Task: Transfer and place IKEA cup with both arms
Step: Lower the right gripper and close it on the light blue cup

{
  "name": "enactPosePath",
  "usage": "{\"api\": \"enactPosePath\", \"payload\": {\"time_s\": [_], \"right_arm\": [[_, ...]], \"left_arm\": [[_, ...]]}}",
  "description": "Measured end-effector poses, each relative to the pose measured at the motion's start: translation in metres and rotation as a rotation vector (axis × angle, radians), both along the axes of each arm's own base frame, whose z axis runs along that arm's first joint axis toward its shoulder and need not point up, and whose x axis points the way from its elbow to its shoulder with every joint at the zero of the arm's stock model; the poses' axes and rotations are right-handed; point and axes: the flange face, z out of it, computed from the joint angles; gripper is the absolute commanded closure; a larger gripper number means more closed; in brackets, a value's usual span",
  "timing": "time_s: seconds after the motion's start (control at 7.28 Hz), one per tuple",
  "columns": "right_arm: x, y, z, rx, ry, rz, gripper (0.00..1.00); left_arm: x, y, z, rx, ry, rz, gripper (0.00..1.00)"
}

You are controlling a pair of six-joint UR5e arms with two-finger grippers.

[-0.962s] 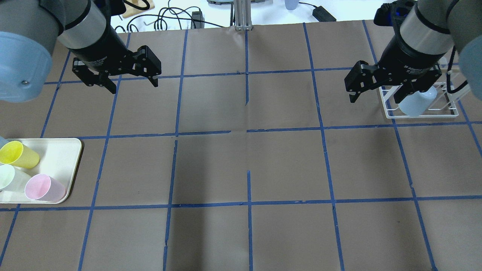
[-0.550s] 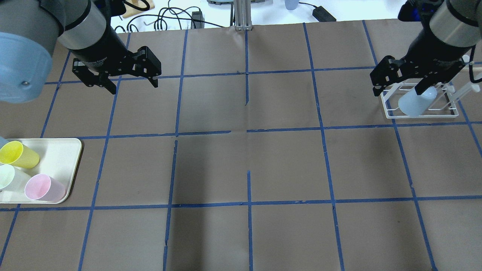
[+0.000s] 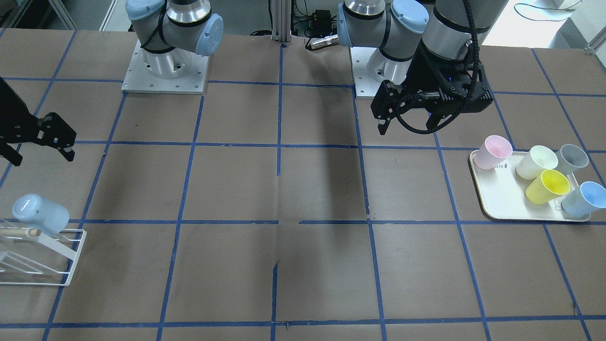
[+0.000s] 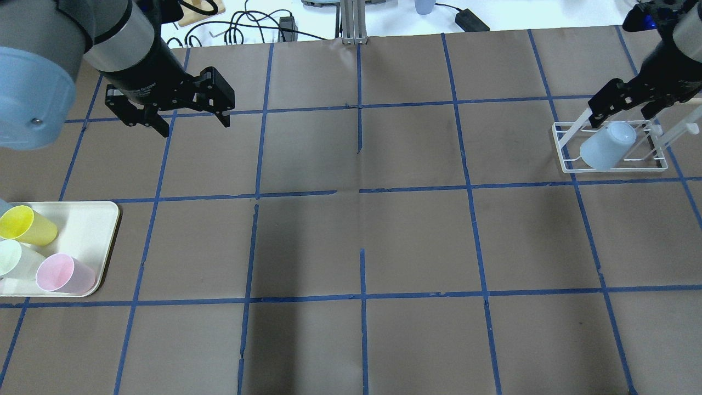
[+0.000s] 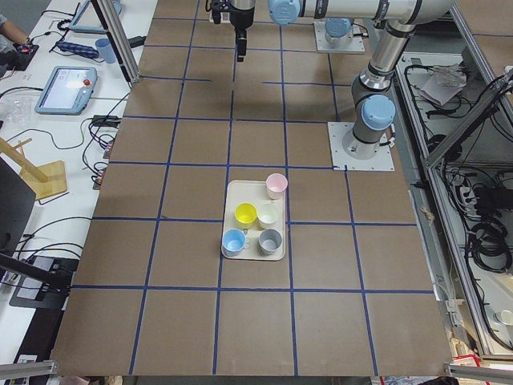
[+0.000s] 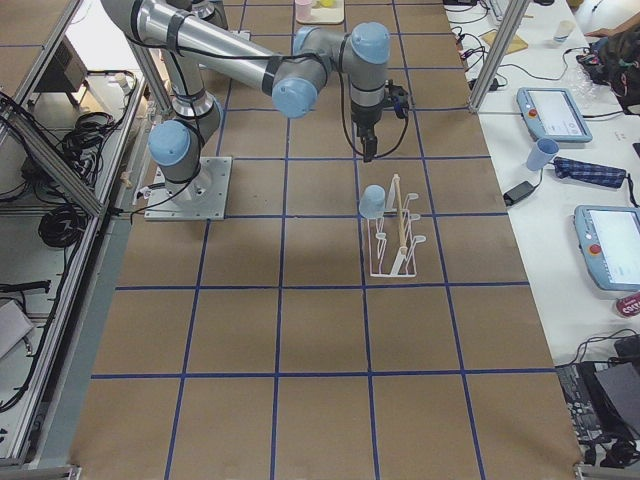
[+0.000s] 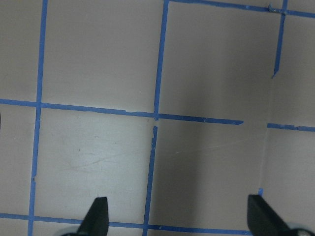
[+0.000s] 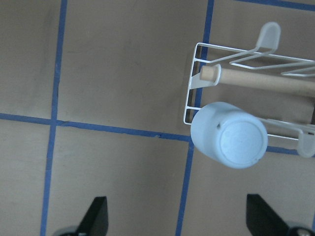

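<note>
The right gripper grips the light blue IKEA cup by its closed base end next, since the rack's wires and peg crowd the cup's opening.
The light blue IKEA cup hangs bottom-up on a peg of the white wire rack at the table's right. It also shows in the front view and in the right wrist view. My right gripper is open and empty, above and just behind the cup, apart from it; it also shows in the front view. My left gripper is open and empty over bare table at the far left, and its fingertips frame only brown paper.
A cream tray on the robot's left side holds a pink cup, a yellow cup, a pale green cup, a grey cup and a second light blue cup. Blue tape lines grid the brown table. Cables lie beyond the far edge.
My right gripper has moved towards the rack, down and to the right, still open, leaving the cup on its peg. The left arm has not moved.
</note>
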Motion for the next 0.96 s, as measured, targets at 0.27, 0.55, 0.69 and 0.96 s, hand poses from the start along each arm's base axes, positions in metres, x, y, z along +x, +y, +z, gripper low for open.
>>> {"api": "enactPosePath", "payload": {"time_s": [0.27, 0.55, 0.69, 0.96], "right_arm": [[-0.04, -0.015, -0.033, 0.004, 0.003, 0.032, 0.0], [-0.052, -0.021, -0.055, 0.026, -0.009, 0.023, 0.0], [-0.055, -0.024, -0.065, 0.039, -0.017, 0.015, 0.0], [-0.057, -0.031, -0.08, 0.05, -0.024, -0.036, 0.0]], "left_arm": [[0.0, 0.0, 0.0, 0.0, -0.001, 0.0, 0.0], [0.0, 0.0, -0.001, 0.0, -0.003, 0.001, 0.0], [0.0, 0.0, 0.0, 0.0, -0.004, 0.002, 0.0], [0.0, 0.0, 0.0, 0.0, -0.005, 0.001, 0.0]]}}
